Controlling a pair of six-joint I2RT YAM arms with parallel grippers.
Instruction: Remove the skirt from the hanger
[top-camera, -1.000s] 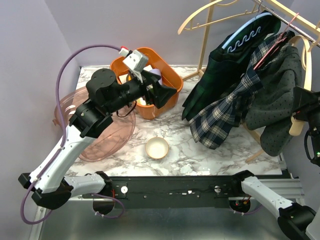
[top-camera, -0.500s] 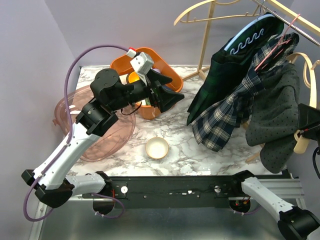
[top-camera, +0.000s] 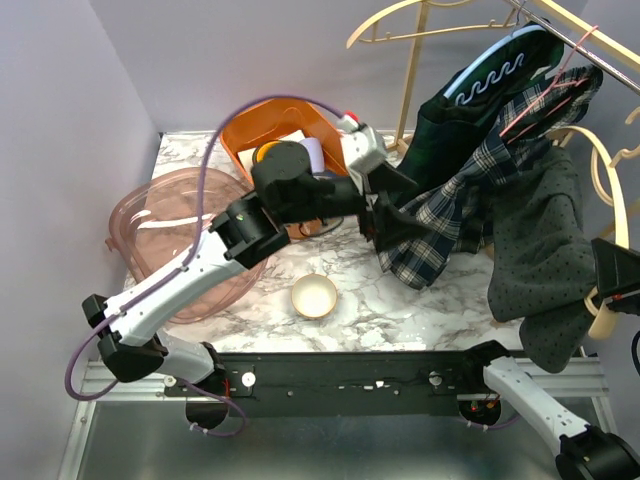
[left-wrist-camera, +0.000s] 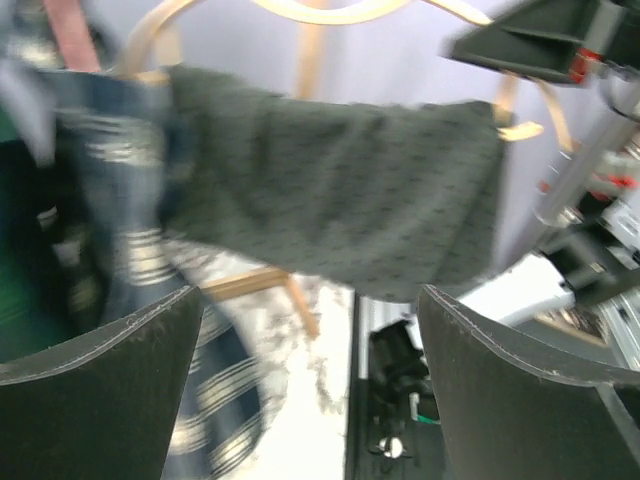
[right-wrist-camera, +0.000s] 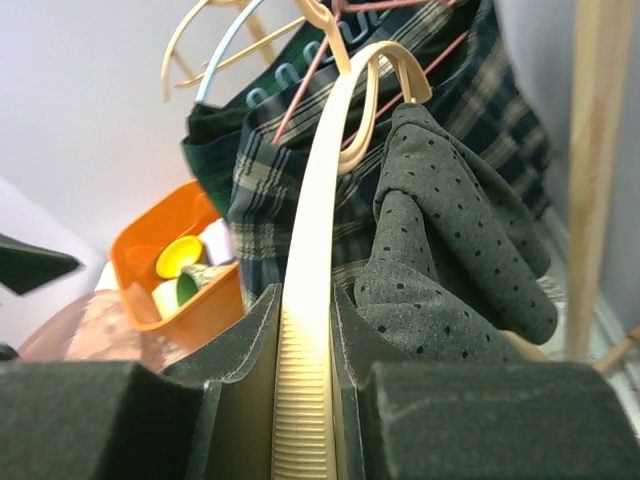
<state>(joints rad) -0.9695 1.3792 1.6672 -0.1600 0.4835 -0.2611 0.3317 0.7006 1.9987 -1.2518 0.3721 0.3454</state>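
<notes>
I need to grab the grey skirt's loose hanging cloth with my left gripper next, clear of the hanger's arm. Then the skirt can come off the hanger.
A grey dotted skirt hangs over a cream plastic hanger at the right, below the rack rail. My right gripper is shut on the hanger's ribbed arm, with the skirt bunched just beside its jaws. My left gripper is open and empty, a short way off from a plaid garment. In the left wrist view the grey skirt spreads above and beyond the open fingers, with the plaid cloth at the left.
A dark green garment hangs left of the plaid one. A wooden rack post stands behind. An orange bin with small items, a pink transparent bowl and a small cream bowl sit on the marble table.
My left arm has swung right from the orange bin to the hanging clothes. The right gripper has moved nearer with the hanger, and the grey skirt hangs lower.
</notes>
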